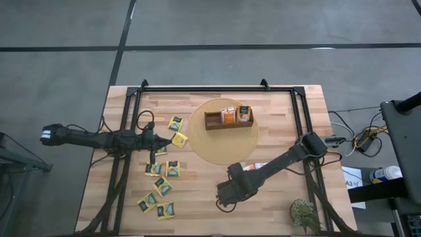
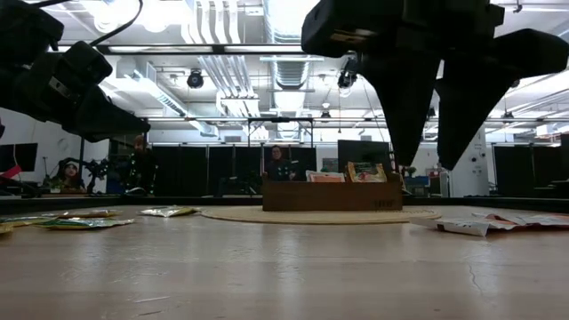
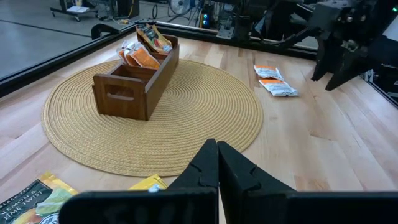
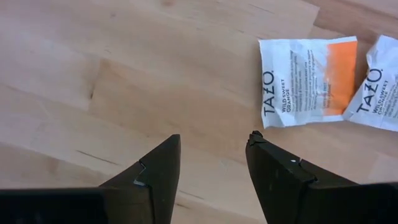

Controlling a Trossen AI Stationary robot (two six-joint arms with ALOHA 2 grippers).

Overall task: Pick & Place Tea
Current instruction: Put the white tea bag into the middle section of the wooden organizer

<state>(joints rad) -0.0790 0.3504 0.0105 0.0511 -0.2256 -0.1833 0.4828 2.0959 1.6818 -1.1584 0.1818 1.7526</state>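
Note:
My right gripper is to grab the white-and-orange tea packet next by its white TAZO end [image 4: 273, 90], so that it can add the packet to the wooden tray.
Several yellow-green tea packets [image 1: 162, 185] lie flat on the table's left half, one [image 1: 179, 139] at the mat's edge. Two white-and-orange packets [image 4: 308, 81] lie flat on the wood near the mat's near-right side [image 1: 258, 166]. The brown wooden tray [image 1: 214, 122] stands on a round woven mat [image 1: 217, 151] and holds orange packets [image 3: 146, 56] upright. My left gripper [image 3: 217, 152] is shut and empty, raised above the table [image 2: 138, 127] beside the yellow-green packet at the mat's edge. My right gripper [image 4: 214, 138] is open, pointing down over bare wood [image 1: 222, 196], with the white-and-orange packets a little beyond its fingers.
A black metal frame [image 1: 197, 88] runs along the table's far edge and down both sides. A small green plant-like object [image 1: 304, 212] sits at the near right corner. Bare wood lies between the two arms, on the near side of the mat.

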